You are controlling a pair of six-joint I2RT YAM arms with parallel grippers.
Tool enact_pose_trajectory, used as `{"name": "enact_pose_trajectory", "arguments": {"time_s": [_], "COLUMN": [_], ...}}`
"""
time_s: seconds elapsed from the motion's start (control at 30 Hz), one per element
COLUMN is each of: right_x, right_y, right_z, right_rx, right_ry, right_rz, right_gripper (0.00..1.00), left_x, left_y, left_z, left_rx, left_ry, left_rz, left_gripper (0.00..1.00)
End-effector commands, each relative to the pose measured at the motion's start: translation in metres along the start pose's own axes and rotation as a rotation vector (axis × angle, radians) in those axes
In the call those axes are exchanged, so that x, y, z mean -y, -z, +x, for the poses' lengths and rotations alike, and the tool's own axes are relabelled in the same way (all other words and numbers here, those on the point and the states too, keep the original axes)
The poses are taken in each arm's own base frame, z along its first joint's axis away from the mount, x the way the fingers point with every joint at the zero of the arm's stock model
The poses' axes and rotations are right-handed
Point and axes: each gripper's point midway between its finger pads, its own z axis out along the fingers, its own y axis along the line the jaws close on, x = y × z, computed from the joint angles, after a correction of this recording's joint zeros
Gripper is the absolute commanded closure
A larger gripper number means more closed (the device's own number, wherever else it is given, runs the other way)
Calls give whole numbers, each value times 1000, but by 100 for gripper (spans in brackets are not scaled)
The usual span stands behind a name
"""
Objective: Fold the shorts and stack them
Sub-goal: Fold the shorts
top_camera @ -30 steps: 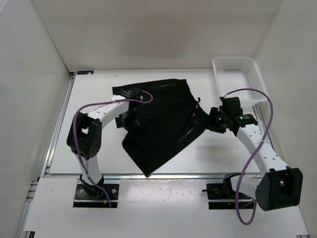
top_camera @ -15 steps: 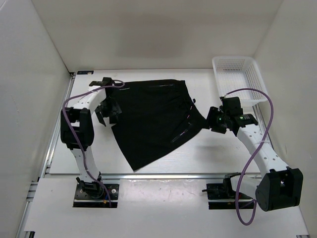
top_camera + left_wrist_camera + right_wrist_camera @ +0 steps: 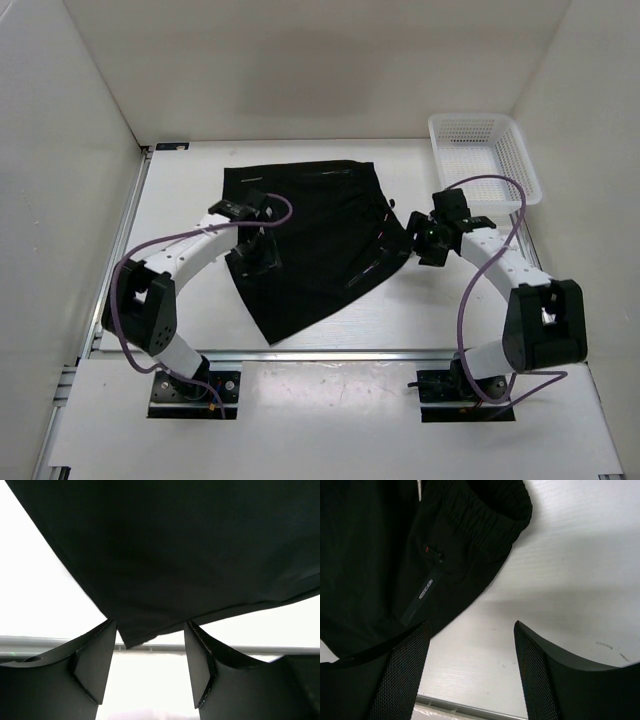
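My right gripper takes hold of the black shorts by the near corner of the elastic waistband next, to fold the near side of the shorts over.
The black shorts lie spread flat on the middle of the white table, one corner pointing at the near edge. My left gripper hovers over their lower left part, open. In the left wrist view the shorts fill the top, and their corner hangs between the tips of that gripper, with nothing gripped. My right gripper stands just right of the waistband, open. In the right wrist view the elastic waistband and a tiny red mark show above this gripper, over bare table.
A white mesh basket stands at the back right corner, close behind the right arm. A metal rail runs along the table's near edge. White walls close in the left, back and right sides.
The left gripper, shut on the cloth a second ago, drew the shorts left, let go and swung back over them. The right gripper opened wider and shifted toward the waistband. The shorts lie flatter.
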Motion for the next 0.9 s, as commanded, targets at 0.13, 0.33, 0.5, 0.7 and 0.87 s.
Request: {"name": "enact_pose_trajectory", "arguments": {"time_s": [0.13,0.33,0.5,0.7,0.87], "right_x": [-4,4,13,15,18], "right_y": [-35,-71,-81,-63,-33], "right_z": [-52,-63,-70,-45,-4], "right_rx": [77,75,77,53,45], "right_ry": [-21,-36,-55,-118,-175], "right_rz": [34,77,89,76,76], "right_gripper": [29,32,68,100,100], "left_x": [5,-5,-19,-22,-30], "left_y": [1,-1,4,7,-4], "left_z": [44,68,79,82,94], "left_rx": [-45,-89,-88,-95,-151], "left_ry": [52,43,53,54,68], "left_rz": [73,53,37,29,-3], "left_gripper": [32,32,33,33,30]}}
